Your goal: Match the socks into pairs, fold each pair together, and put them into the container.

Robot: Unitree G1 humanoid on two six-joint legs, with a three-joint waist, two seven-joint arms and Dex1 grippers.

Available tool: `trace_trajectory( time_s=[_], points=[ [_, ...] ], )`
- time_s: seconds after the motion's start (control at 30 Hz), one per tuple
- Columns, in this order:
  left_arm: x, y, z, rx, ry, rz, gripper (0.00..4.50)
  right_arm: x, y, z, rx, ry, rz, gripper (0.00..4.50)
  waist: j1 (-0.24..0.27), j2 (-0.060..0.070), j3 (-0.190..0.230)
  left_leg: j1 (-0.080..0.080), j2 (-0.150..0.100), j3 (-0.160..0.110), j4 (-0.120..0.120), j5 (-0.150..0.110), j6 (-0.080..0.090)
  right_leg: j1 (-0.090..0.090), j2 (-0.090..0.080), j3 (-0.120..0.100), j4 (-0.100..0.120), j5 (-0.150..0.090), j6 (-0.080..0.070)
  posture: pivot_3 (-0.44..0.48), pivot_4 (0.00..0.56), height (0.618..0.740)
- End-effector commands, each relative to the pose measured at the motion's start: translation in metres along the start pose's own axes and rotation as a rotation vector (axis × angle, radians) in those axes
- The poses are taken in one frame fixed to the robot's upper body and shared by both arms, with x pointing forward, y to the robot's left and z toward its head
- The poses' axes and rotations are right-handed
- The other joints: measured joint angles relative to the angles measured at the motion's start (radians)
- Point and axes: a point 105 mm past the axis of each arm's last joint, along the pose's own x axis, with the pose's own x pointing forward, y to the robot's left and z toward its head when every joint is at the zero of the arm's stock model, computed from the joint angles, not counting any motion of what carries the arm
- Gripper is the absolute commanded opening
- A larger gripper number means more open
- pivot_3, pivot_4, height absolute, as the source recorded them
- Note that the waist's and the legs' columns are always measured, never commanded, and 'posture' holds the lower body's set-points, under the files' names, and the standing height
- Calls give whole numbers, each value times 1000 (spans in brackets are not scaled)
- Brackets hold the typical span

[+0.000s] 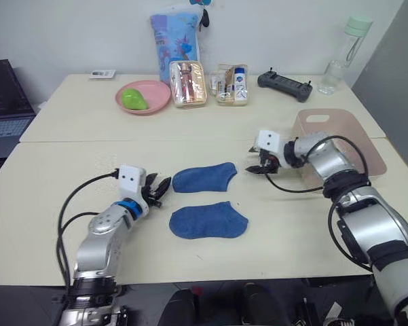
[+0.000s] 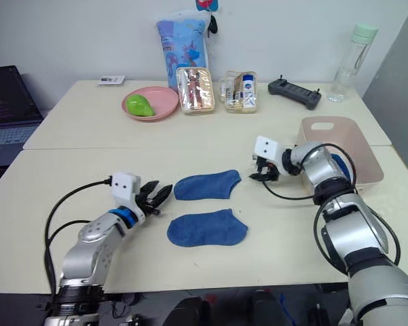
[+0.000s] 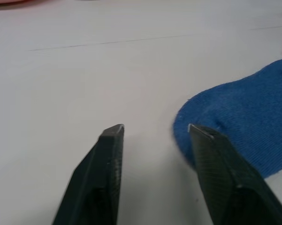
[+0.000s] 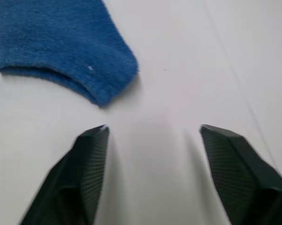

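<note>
My left gripper should next grab the sock by its rounded toe (image 1: pixel 180 181), while my right gripper takes the cuff end, so that the sock can be laid on the matching sock (image 1: pixel 207 221).
Two medium blue socks lie flat in the middle of the table, one farther back (image 1: pixel 205 178) and one nearer the front (image 1: pixel 208 221). My left gripper (image 1: pixel 159 189) is open just left of them, and its wrist view has a sock's rounded end (image 3: pixel 244 126) beside one fingertip. My right gripper (image 1: pixel 256 166) is open just right of the far sock, whose cuff end (image 4: pixel 61 42) lies ahead of its fingers. The pale pink container (image 1: pixel 356 139) stands at the right, partly behind my right arm. Something blue shows inside it (image 2: pixel 339 165).
Along the back stand a pink plate (image 1: pixel 144 96) with a green fruit, two clear zip pouches (image 1: pixel 188 83) (image 1: pixel 231 83), a tall pale-blue printed bag (image 1: pixel 175 35), a black controller (image 1: pixel 285 85) and a bottle (image 1: pixel 345 54). A laptop (image 1: pixel 3 98) sits off the table's left.
</note>
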Motion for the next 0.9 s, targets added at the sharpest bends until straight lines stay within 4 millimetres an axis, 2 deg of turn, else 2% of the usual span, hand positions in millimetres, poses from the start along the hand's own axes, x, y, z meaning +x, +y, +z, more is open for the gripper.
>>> trace_trajectory(
  time_s=[0.03, 0.07, 0.13, 0.23, 0.3, 0.4, 0.57, 0.67, 0.9],
  points=[
    [-12, -6, 29, 168, -80, -119, 3551, -3, 13, 39, -34, -183, 67, 4261, -3, 0, 0, 0, 1, 0, 0, 0, 0, 0, 0, 0, 0, 0, 0, 0, 150, 740],
    [-15, -12, 31, 244, -74, -196, 3841, 1, 27, 48, -44, -226, 113, 4261, -4, 0, 0, 0, 1, 0, -1, 0, 0, 0, 1, 0, 0, 0, 0, 0, 150, 740],
    [-18, -16, 30, 341, -50, -288, 3841, 6, 46, 56, -51, -259, 163, 4261, -2, 1, 0, 0, 3, 0, -1, 0, 0, 0, 2, -1, 0, 0, 0, 0, 150, 740],
    [-18, -19, 16, 535, 35, -409, 3841, 17, 66, 56, -70, -252, 196, 4261, 1, 2, 0, 1, 3, 0, -1, 0, 0, 0, 2, -1, 0, 0, -1, 0, 150, 740],
    [-17, -21, 11, 588, 52, -453, 3841, 20, 72, 55, -82, -244, 209, 4261, 3, 2, 0, 1, 2, 0, -1, 0, 0, 0, 1, 0, 0, 1, -2, 0, 150, 740],
    [-3, -28, 9, 629, 41, -503, 3841, 31, 80, 43, -121, -195, 218, 4261, 8, 2, 0, 0, 1, 0, 0, 0, 0, 0, 1, -1, -1, 1, -2, 0, 150, 740],
    [15, -26, -3, 712, 77, -519, 3841, 42, 74, 34, -132, -160, 189, 4261, -1, 2, 0, 0, 0, 1, 0, 0, 0, -1, 1, 0, -1, 1, -1, 0, 150, 740],
    [19, -27, -10, 710, 104, -548, 3266, 45, 68, 31, -117, -150, 176, 3680, 0, 2, 0, 2, 1, 1, 0, 0, 0, 0, 1, 0, 1, 1, -1, 0, 150, 740],
    [22, -23, -14, 685, 119, -542, 917, 48, 68, 33, -125, -167, 188, 1065, 0, 2, 0, 2, 1, 1, 0, 0, 0, 0, 1, 0, 1, 1, -1, 0, 150, 740]
  ],
)
